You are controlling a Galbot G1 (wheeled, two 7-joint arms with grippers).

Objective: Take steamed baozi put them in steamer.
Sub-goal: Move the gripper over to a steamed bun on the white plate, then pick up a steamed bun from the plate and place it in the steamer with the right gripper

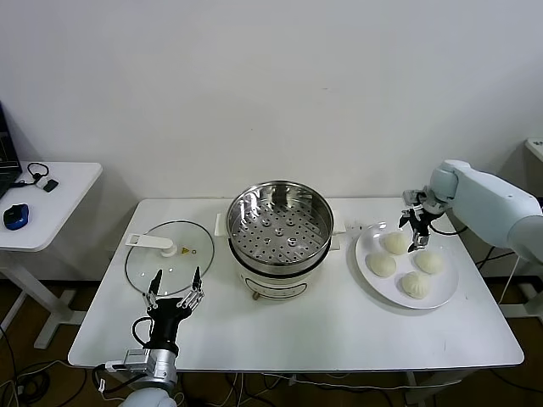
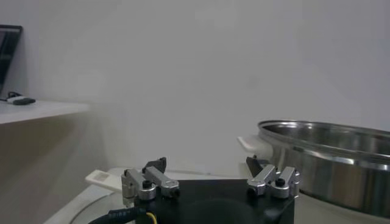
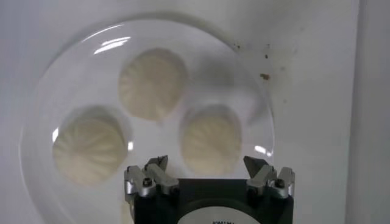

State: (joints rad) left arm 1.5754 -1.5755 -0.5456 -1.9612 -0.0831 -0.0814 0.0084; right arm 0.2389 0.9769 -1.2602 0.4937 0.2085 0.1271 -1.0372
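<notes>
Next, my right gripper takes hold of the back baozi by its rounded sides to move it into the steamer [image 1: 280, 225].
Several cream-white baozi lie on a flat white plate [image 1: 447, 284] at the table's right; the nearest to the steamer are one at the back [image 1: 394, 243] and one beside it [image 1: 381, 264]. The shiny steel steamer [image 1: 280, 225] stands empty in the table's middle on its white base. My right gripper [image 1: 417, 227] hangs open just above the plate's back edge, touching no bun. The right wrist view shows three buns, one [image 3: 212, 139] straight ahead of the open gripper [image 3: 207, 164]. My left gripper [image 1: 174, 288] is open and empty by the front left edge.
A flat glass lid [image 1: 170, 257] with a white handle lies left of the steamer, just beyond my left gripper. The steamer's rim [image 2: 329, 152] shows in the left wrist view. A white side table [image 1: 59, 203] with a blue mouse [image 1: 15, 216] stands at far left.
</notes>
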